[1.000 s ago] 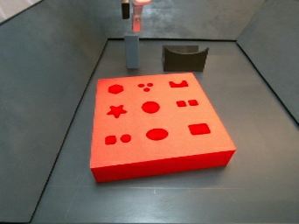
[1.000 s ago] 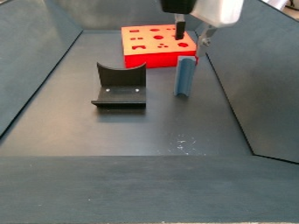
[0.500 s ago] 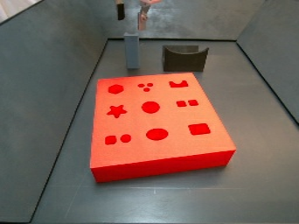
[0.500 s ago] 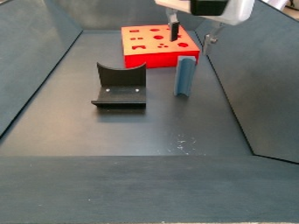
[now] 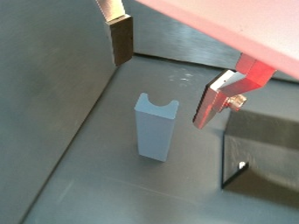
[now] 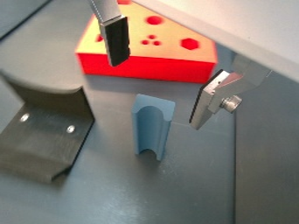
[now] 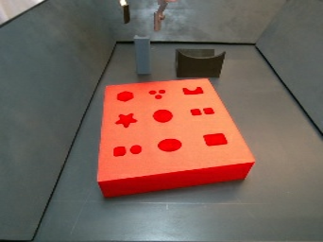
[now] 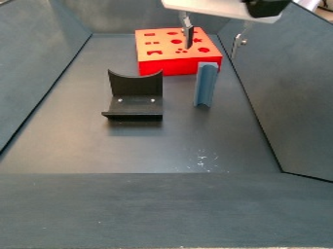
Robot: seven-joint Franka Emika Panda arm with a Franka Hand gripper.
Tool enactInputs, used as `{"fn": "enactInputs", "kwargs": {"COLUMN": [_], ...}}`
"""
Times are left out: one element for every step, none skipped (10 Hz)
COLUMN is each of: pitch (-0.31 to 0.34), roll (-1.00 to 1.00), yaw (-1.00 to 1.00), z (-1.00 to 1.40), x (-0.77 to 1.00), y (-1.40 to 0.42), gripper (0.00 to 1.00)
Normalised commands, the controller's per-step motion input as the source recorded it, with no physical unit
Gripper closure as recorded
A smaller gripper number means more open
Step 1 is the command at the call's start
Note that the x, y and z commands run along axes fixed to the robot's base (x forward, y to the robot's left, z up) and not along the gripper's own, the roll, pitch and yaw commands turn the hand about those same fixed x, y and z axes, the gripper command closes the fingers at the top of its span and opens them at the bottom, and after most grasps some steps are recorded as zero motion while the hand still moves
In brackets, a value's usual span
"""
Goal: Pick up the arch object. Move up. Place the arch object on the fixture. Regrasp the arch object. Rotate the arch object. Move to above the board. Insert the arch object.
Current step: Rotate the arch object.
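Next, my gripper takes hold of the upright arch object by its notched end and inserts it into the board (image 7: 171,132).
The arch object (image 5: 155,127) (image 6: 151,129) is a slate grey-blue block standing upright on the dark floor, its notched end facing up. Both side views show it too (image 7: 143,55) (image 8: 205,84), just off the red board's (image 7: 171,132) (image 8: 176,51) end. My gripper (image 5: 167,70) (image 6: 162,74) hangs open well above the block, with nothing between its fingers. In the side views the gripper (image 7: 142,11) (image 8: 212,37) reaches in from the upper edge. The dark fixture (image 7: 199,62) (image 8: 132,95) (image 6: 41,131) stands on the floor beside the block.
Sloping grey walls (image 7: 76,57) (image 8: 53,78) enclose the floor on each side. The board (image 6: 146,48) with its cut-out holes fills much of the floor behind the block.
My gripper has turned above the arch object, staying at much the same height. The block, fixture and board have not moved.
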Motion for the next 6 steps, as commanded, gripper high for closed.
{"fn": "enactInputs", "kwargs": {"pitch": [0.011,0.013,0.015,0.019,0.021,0.021], "roll": [-0.04,-0.05,-0.06,-0.07,-0.08,-0.08], "yaw": [1.00,1.00,1.00,1.00,0.91,0.49], "z": [-0.03,-0.03,-0.03,-0.03,-0.03,-0.03], "x": [0.04,0.04,0.04,0.04,0.04,0.04], "y": [0.00,0.00,0.00,0.00,0.00,0.00], "gripper": [0.00,0.00,0.00,0.00,0.00,0.00]}}
